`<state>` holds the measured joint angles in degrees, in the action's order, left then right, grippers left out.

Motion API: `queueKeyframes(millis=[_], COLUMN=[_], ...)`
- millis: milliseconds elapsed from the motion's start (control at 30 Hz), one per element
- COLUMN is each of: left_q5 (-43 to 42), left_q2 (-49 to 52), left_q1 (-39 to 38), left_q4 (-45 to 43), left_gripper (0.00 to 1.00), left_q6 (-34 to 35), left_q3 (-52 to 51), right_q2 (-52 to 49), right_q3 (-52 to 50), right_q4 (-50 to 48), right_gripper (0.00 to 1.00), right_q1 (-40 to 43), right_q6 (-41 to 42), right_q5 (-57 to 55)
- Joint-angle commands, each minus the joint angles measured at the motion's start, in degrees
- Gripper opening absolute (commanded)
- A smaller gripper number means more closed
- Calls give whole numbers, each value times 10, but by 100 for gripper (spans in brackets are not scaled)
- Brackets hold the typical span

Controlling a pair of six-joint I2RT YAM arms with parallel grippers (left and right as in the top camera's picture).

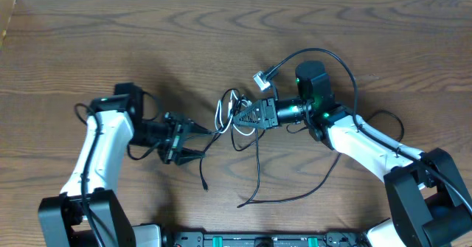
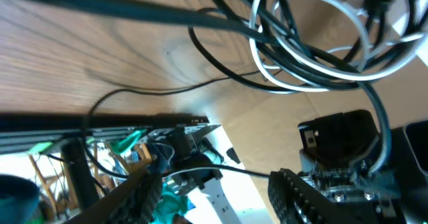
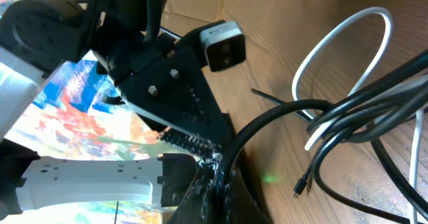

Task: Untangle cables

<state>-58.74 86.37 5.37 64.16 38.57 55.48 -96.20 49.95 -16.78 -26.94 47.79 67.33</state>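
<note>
Next, my left gripper grabs the white cable's loop facing it, leaving out the pinched black cable, to draw the white cable (image 1: 223, 108) from the tangle.
The black cable (image 1: 259, 175) and the white cable (image 1: 223, 108) are knotted together at mid-table. My right gripper (image 1: 239, 118) points left and is shut on the tangle; in the right wrist view its gripper (image 3: 226, 178) pinches the black cable (image 3: 281, 110), with white cable (image 3: 336, 42) loops just beyond. My left gripper (image 1: 205, 142) faces it from the left, open. In the left wrist view a thin black strand (image 2: 249, 173) crosses between the spread fingers (image 2: 302, 196), unclamped. The looped tangle (image 2: 301, 63) hangs ahead of them.
My right wrist camera with its black lead sits behind the tangle. A small black plug (image 1: 205, 185) rests near the front, and a long black loop (image 1: 324, 179) trails to the right. The wooden table (image 1: 110, 40) stretches behind.
</note>
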Motion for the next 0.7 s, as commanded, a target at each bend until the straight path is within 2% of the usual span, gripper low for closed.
queueKeyframes(millis=[0,100,267,400,667], left_q5=[16,56,88,129,159], left_q2=[0,0,0,0,1], left_q1=[-37,-67,-94,-99,-99], left_q4=[-45,-122,-178,-202,-214], left_gripper=[58,58,58,59,59], left_q6=[147,233,295,324,351], left_q3=[5,5,5,5,5], right_q2=[0,0,0,0,0], right_q3=[0,0,0,0,0], right_q4=[-9,-11,-11,-11,-12], right_gripper=[1,1,1,1,1], right_q1=[-14,-20,-21,-21,-21], right_q6=[5,-1,-3,-7,-18], right_q5=[23,27,36,41,51])
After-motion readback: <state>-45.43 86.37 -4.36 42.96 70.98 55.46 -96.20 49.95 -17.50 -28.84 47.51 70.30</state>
